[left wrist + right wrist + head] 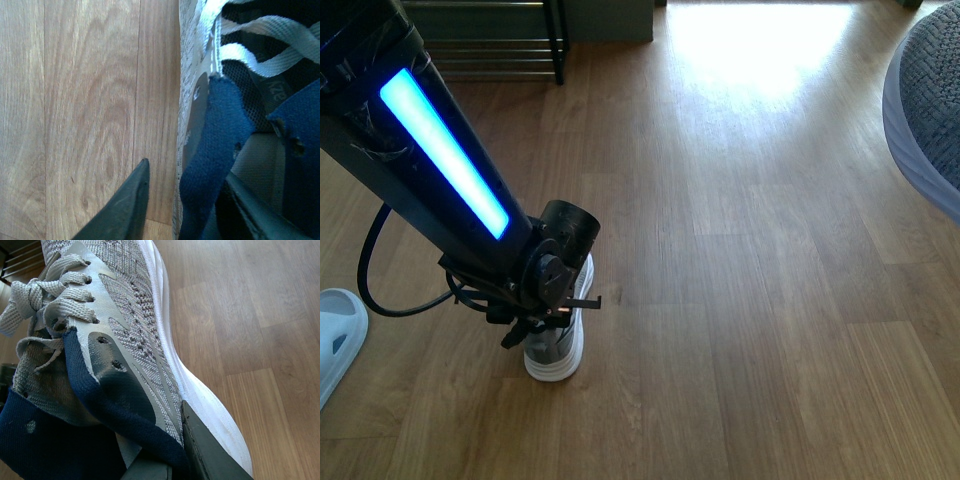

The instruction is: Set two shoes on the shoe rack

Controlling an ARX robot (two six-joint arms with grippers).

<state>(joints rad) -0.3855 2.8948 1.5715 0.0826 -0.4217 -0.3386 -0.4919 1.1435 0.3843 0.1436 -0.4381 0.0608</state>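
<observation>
The sneaker's navy collar (215, 135) stands narrow beside the sneaker's opening (265, 155), and the sneaker is broad, so my left gripper needs to grab the sneaker's side at that collar next.
A grey knit sneaker (557, 352) with a white sole stands upright on the wood floor. My left gripper (546, 322) is down over its opening and open. In the left wrist view the left gripper (185, 170) straddles the shoe's side wall: one finger is outside over the floor, the other inside beside the navy collar (215, 135). My right gripper (170, 460) is shut on a second grey sneaker (130, 325), pinching its side wall near the collar. The shoe rack (490, 45) stands at the far left. A pale slide sandal (335, 335) lies at the left edge.
A grey knit surface with a pale rim (925, 110) fills the right edge of the front view, close to the camera. Sunlight glares on the floor at the far middle (760, 40). A black cable (380, 290) loops below the left arm.
</observation>
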